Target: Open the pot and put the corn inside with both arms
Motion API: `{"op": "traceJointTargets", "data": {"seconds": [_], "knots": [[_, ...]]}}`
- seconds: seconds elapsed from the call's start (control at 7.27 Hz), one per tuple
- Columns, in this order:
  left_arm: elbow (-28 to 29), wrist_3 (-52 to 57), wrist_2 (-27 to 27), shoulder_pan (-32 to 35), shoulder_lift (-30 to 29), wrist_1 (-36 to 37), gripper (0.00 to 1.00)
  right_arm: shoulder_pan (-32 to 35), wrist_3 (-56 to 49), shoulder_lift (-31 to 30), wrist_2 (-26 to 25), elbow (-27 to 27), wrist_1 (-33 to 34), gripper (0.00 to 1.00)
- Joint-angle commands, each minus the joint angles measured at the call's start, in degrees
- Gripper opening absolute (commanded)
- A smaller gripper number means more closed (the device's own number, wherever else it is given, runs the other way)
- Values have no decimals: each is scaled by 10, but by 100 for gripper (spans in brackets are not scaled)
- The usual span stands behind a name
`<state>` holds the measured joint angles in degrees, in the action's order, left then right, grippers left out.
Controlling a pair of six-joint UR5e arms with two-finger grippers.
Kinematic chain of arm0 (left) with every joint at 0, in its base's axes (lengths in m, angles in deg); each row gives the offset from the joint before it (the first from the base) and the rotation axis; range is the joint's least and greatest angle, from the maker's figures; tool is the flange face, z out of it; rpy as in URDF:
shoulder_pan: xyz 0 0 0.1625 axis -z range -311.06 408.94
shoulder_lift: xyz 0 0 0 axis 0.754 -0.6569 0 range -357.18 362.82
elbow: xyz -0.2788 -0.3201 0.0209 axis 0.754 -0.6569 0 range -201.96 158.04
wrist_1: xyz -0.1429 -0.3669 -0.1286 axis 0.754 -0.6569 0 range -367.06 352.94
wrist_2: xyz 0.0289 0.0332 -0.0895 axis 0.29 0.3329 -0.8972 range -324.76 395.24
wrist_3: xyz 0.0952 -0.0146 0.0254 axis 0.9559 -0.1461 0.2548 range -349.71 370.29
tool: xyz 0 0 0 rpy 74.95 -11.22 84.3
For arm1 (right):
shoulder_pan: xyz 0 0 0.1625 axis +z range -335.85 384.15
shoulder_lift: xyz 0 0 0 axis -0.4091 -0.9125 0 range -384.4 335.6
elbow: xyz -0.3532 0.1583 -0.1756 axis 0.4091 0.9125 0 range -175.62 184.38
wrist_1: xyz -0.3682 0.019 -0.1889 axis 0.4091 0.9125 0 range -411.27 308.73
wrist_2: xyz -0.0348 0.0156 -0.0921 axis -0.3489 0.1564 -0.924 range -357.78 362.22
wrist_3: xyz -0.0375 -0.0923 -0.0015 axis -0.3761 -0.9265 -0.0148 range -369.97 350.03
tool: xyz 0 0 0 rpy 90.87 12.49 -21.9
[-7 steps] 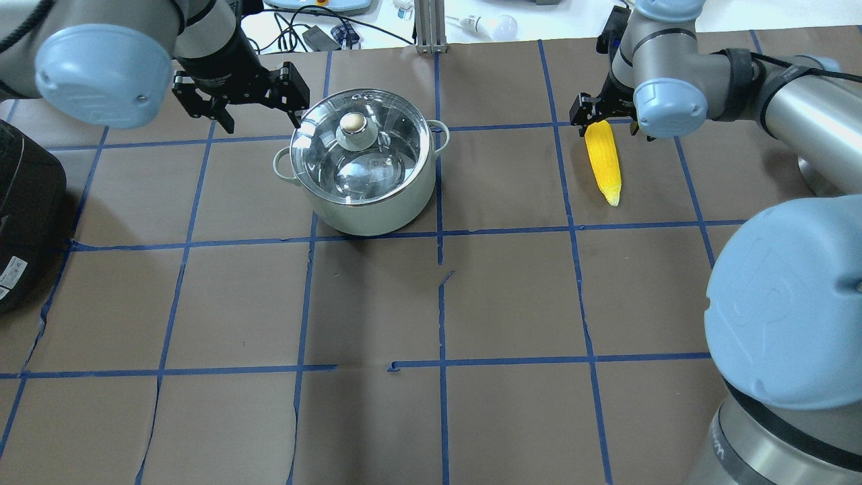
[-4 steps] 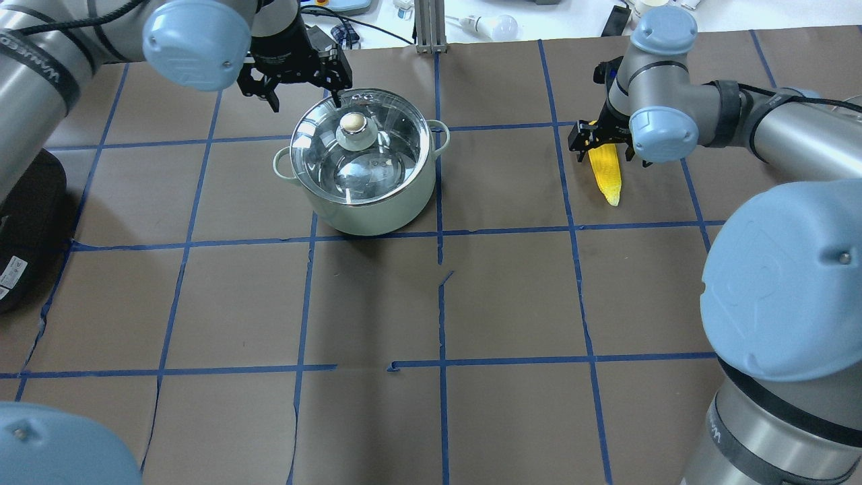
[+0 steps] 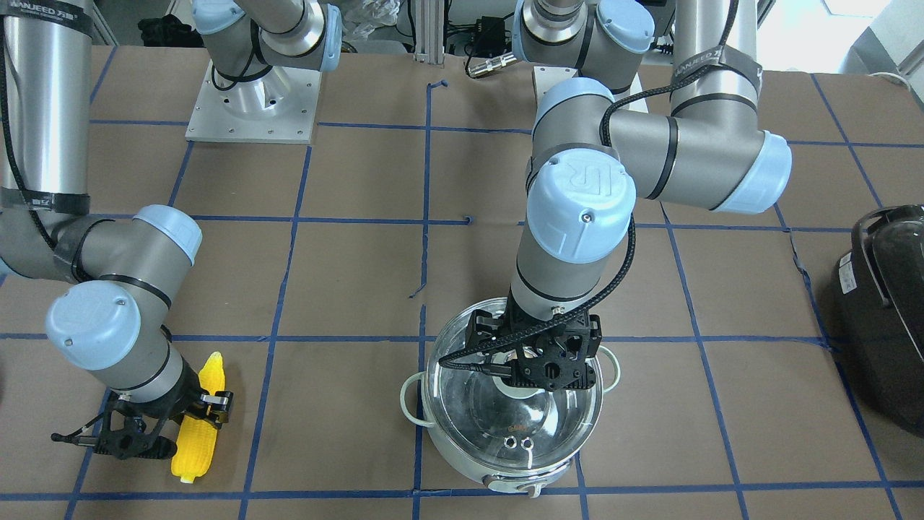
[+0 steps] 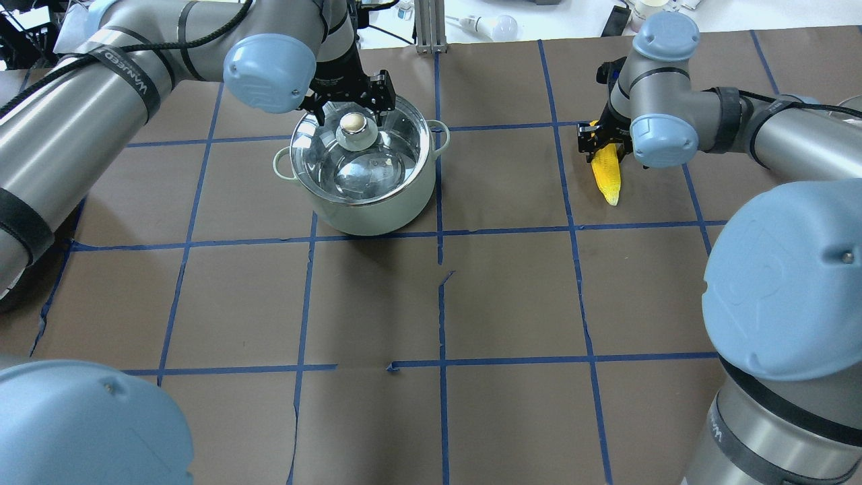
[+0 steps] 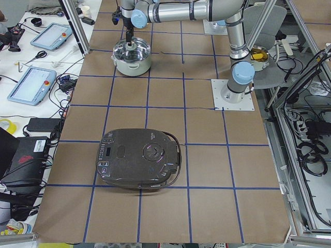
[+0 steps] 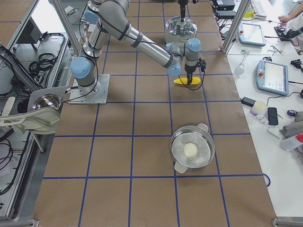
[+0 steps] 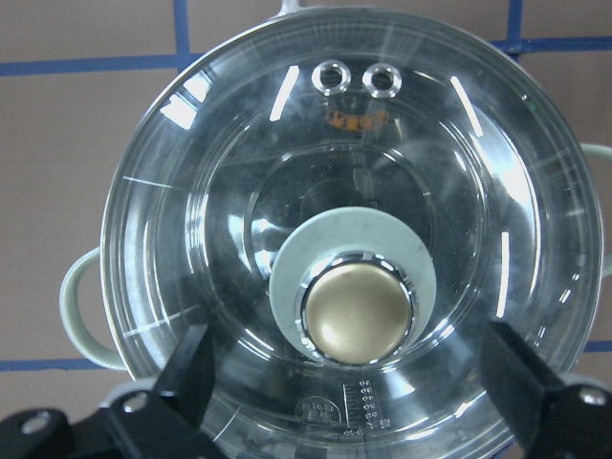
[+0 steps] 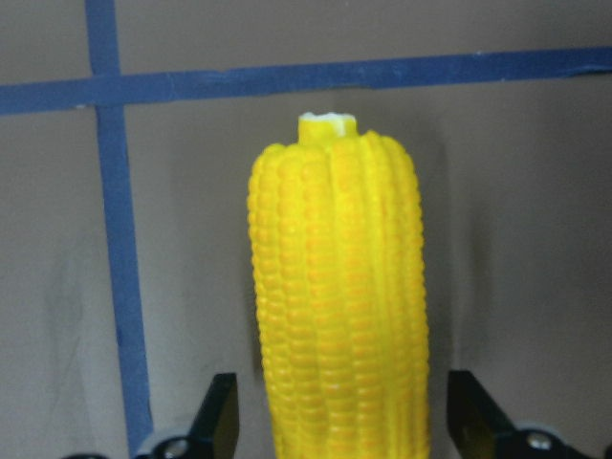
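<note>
I need to grab the glass lid next with my left gripper by its narrow gold knob (image 7: pixel 358 314), because the lid is wider than my fingers can reach across.
The pot (image 4: pixel 377 214) stands left of centre with its glass lid (image 4: pixel 367 162) on. The lid's gold knob (image 4: pixel 353 123) also shows in the left wrist view (image 7: pixel 359 311). My left gripper (image 4: pixel 351 113) hangs over the lid, open, with one finger on each side of the knob and clear of it; it also shows in the front-facing view (image 3: pixel 538 368). The corn (image 4: pixel 606 172) lies on the table at the right. My right gripper (image 4: pixel 604 143) is closing and straddles its middle. The right wrist view shows the corn (image 8: pixel 335 287) between the fingers (image 8: pixel 218 416) with gaps on both sides.
A black appliance (image 5: pixel 139 157) with a handle sits at the table's left end (image 3: pixel 884 318). A second steel pot (image 6: pixel 191 150) holding something white stands towards the right end. Blue tape lines grid the brown table cover (image 4: pixel 512 303). Tablets and cables lie beyond the far edge.
My left gripper has moved right, from beside the pot's far left rim to over the lid knob. My right gripper has come down further over the corn's middle.
</note>
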<state>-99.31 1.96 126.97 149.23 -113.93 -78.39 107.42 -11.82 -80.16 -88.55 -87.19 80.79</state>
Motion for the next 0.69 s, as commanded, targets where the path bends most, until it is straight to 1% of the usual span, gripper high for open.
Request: {"op": "traceJointTargets", "data": {"seconds": [0.0,0.14,0.28,0.41,0.55], "knots": [[-7,-37,-1,1,-9,18,99,0,8,-4,0,20,1,0],[-8,-42,-1,1,-12,33,99,0,11,-17,-2,48,1,0],[-10,-43,-2,1,-14,33,78,0,11,-35,-4,85,-18,0],[-8,-41,-2,1,-11,32,30,5,25,-51,-1,113,-73,0],[-5,-41,-2,0,-11,32,4,13,77,-65,-1,128,-87,0]]}}
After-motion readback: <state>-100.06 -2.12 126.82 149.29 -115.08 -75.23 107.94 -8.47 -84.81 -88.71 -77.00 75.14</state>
